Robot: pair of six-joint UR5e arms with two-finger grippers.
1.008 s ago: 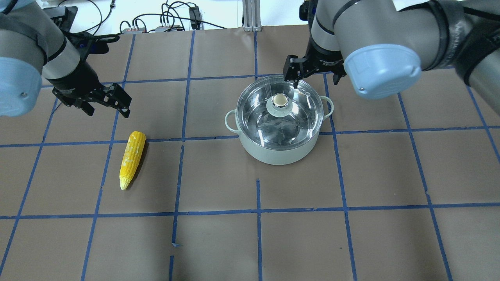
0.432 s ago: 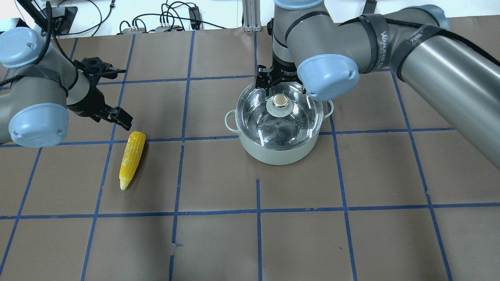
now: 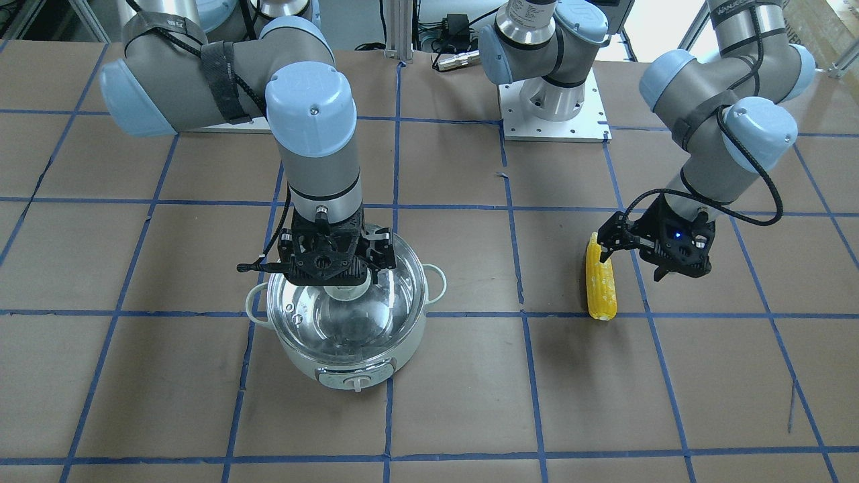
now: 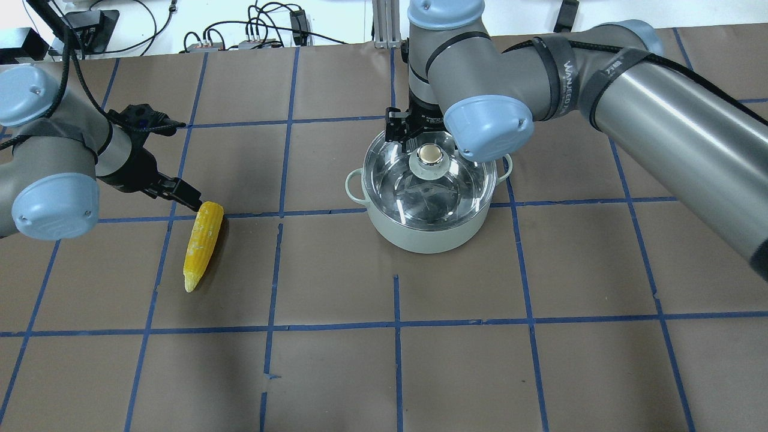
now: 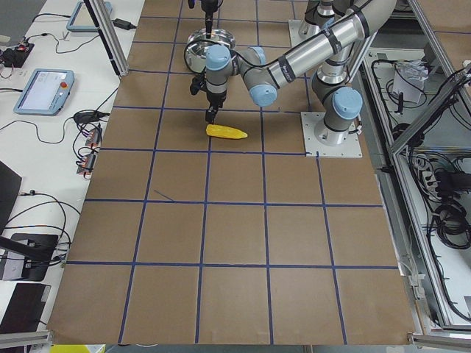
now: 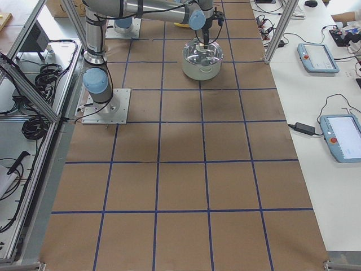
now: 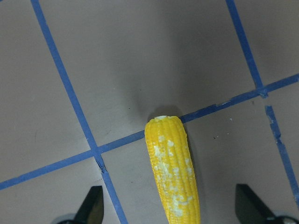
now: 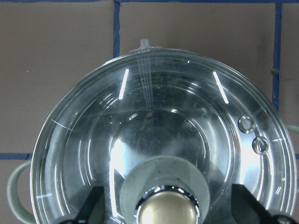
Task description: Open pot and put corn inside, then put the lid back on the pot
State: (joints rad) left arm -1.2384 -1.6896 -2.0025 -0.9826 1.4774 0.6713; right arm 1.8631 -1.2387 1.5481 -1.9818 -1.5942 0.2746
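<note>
I should next grip the glass lid by its knob (image 8: 167,207) with my right gripper, so that I can open the pot for the corn.
The pale-green pot (image 4: 420,237) stands at mid-table with the glass lid (image 4: 435,189) on it. The lid's knob (image 8: 163,211) sits between the fingertips of my right gripper (image 8: 169,205), which is open. That gripper hangs just above the lid (image 3: 335,325) in the front view (image 3: 339,278). The yellow corn (image 4: 203,243) lies flat on the table to the left. My left gripper (image 7: 170,205) is open, still well above the corn's (image 7: 173,172) blunt end. Nothing is held.
The brown table paper carries blue tape grid lines (image 4: 396,324). Cables and boxes (image 4: 252,33) lie along the far edge. The pot's control knob panel (image 3: 354,380) faces away from the robot.
My right arm has swung left, bringing its gripper over the lid's knob. My left gripper has moved down and forward toward the corn's blunt end. Pot, lid and corn have not moved.
</note>
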